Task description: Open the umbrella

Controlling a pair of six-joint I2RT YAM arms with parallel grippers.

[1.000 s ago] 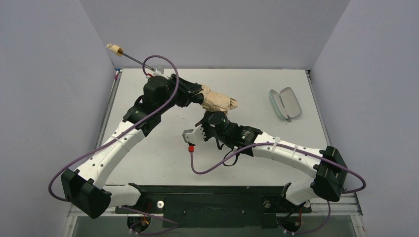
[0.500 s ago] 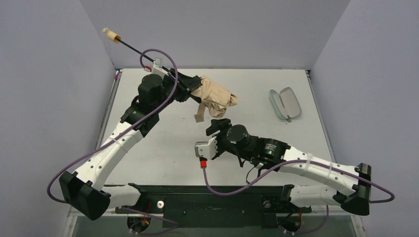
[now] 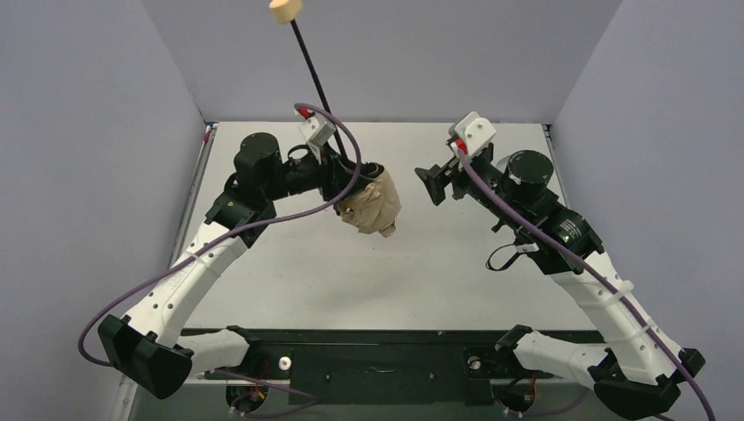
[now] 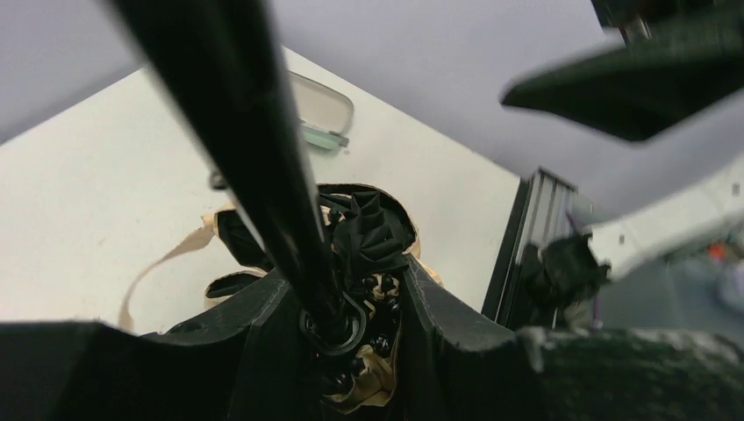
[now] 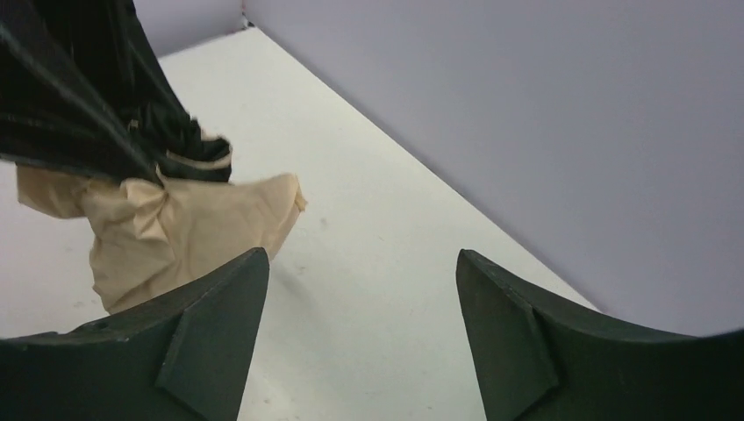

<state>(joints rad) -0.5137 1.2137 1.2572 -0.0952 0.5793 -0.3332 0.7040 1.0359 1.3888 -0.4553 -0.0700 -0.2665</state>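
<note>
The black shaft (image 3: 312, 70) on the bundle's handle side (image 3: 337, 135) will be held by my right gripper next, so the folds and my left gripper are free for opening.
The umbrella (image 3: 372, 203) hangs over the table's middle as a folded tan bundle with black lining. Its thin black shaft (image 3: 312, 70) rises steeply to the beige handle knob (image 3: 285, 10) at the top of the overhead view. My left gripper (image 3: 349, 175) is shut on the umbrella where the shaft enters the bundle. In the left wrist view the shaft (image 4: 263, 175) runs between my left gripper's (image 4: 338, 307) fingers into the black folds. My right gripper (image 3: 430, 185) stands open to the right of the bundle, apart from it. The right wrist view shows the tan fabric (image 5: 175, 237) beyond my empty right gripper (image 5: 361, 254).
A pale mint-green case (image 4: 320, 110) lies on the white table (image 3: 289, 281) at the far right; the right arm hides it from above. Grey walls close the table on three sides. A loose tan strap (image 4: 158, 263) dangles from the bundle.
The left arm swung the umbrella so the shaft now points up instead of far left. The right gripper opened and moved from near the bundle's front to its right, farther back.
</note>
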